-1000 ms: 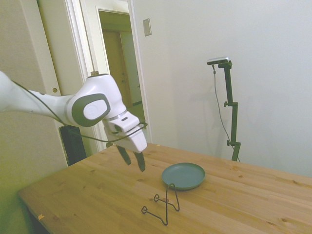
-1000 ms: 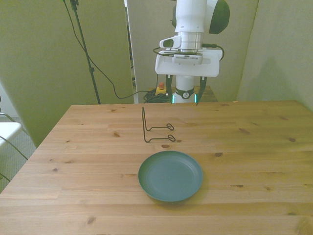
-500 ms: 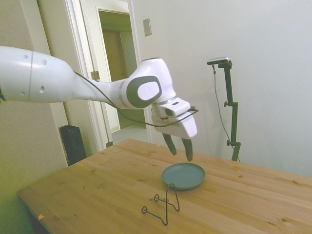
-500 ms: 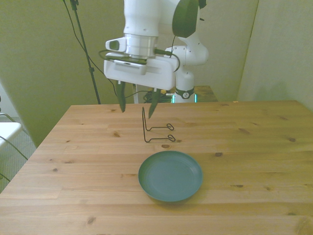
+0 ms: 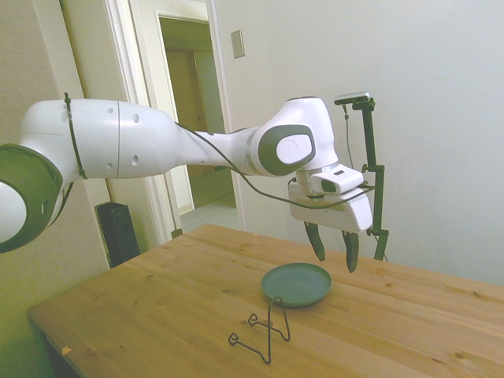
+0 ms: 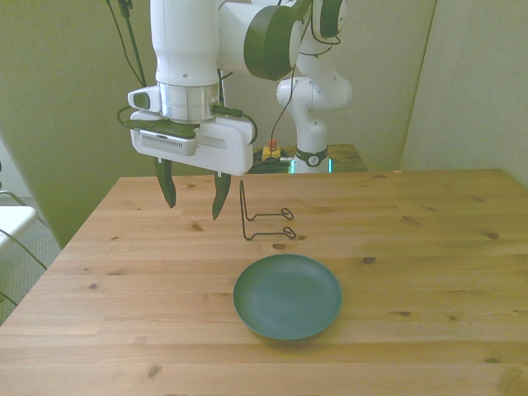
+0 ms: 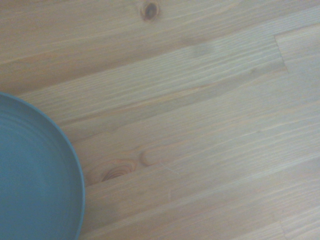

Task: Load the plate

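The plate needs to go into the wire stand, so my gripper should grab it by its rim (image 6: 287,256) (image 7: 70,142) next.
The teal-grey plate (image 6: 287,294) lies flat on the wooden table (image 6: 429,247), also seen in the side view as the plate (image 5: 296,284). My gripper (image 6: 193,196) hangs open and empty above the table, off toward the front view's left of the plate and well above it. From the side, the gripper (image 5: 334,253) hovers just past the plate's far rim. An edge of the plate (image 7: 35,175) fills one corner of the wrist view, the rest being bare wood.
A thin black wire stand (image 6: 262,216) stands upright on the table behind the plate in the front view, close to my gripper's right finger; in the side view the stand (image 5: 264,331) is nearer the camera.
The arm has swung across, from the front view's middle to its left, carrying the open gripper out over the table and lower, beside the plate.
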`<state>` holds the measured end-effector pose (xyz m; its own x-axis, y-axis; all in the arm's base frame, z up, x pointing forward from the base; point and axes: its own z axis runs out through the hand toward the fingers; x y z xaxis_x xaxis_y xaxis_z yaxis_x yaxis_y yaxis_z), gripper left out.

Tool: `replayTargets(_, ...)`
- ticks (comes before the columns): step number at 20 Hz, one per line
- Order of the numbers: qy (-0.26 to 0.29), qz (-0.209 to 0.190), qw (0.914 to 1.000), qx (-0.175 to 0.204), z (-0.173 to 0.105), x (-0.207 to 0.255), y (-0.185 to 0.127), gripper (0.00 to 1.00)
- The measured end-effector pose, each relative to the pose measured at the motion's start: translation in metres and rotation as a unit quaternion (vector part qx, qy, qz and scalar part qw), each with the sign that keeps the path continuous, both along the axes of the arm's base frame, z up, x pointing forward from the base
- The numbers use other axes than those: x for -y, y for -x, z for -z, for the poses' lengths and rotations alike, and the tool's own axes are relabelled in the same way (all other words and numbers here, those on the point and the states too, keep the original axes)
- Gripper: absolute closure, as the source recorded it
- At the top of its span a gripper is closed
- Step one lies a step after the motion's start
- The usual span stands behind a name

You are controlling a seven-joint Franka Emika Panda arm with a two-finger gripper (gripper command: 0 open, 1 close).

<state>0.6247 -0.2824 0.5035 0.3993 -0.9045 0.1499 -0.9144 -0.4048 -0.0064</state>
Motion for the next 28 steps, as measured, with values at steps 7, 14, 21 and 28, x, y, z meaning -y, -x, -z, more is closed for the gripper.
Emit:
replayTargets(7,-0.045,0.019,0.9986,-0.022,0.042,0.013,-0.020,0.00)
replayTargets(14,-0.094,0.008,0.9955,0.003,0.082,0.004,-0.037,0.00)
replayTargets(21,-0.141,-0.013,0.9896,0.027,0.138,-0.007,-0.035,0.00)
replayTargets(28,-0.169,-0.018,0.9849,0.034,0.143,-0.029,-0.043,0.00)
